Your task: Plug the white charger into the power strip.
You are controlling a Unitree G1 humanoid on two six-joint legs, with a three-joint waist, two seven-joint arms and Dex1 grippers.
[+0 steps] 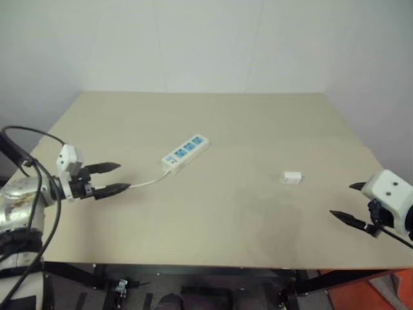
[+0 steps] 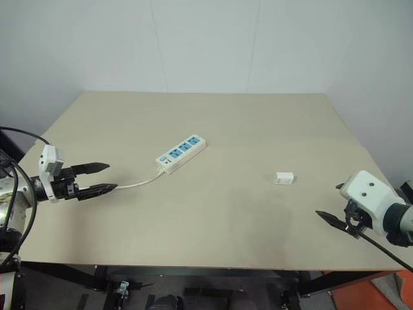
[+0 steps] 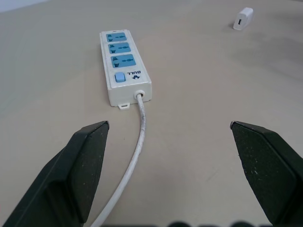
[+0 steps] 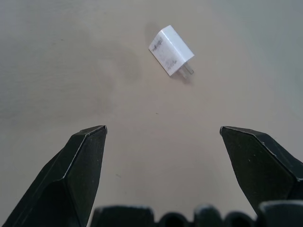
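The power strip's white cord comes out of the end (image 1: 171,162) nearest my left gripper, so my left gripper will grab the cord next, just behind that end, and pull the strip (image 1: 186,152) closer.
The power strip (image 1: 186,152) lies flat near the middle of the table, a white bar with blue socket panels, its thin cord (image 1: 147,183) running toward the left. My left gripper (image 1: 118,177) hovers open at the cord's end, pointing along it at the strip (image 3: 124,64). The white charger (image 1: 292,177) lies on its side right of centre, prongs showing in the right wrist view (image 4: 171,50). My right gripper (image 1: 343,203) stands open near the table's right front, a short way from the charger, nothing between its fingers.
The tan table (image 1: 213,123) reaches back to a pale wall. Its front edge runs just below both grippers, and the right edge lies close to my right gripper. An orange object (image 1: 387,294) sits on the floor at the lower right.
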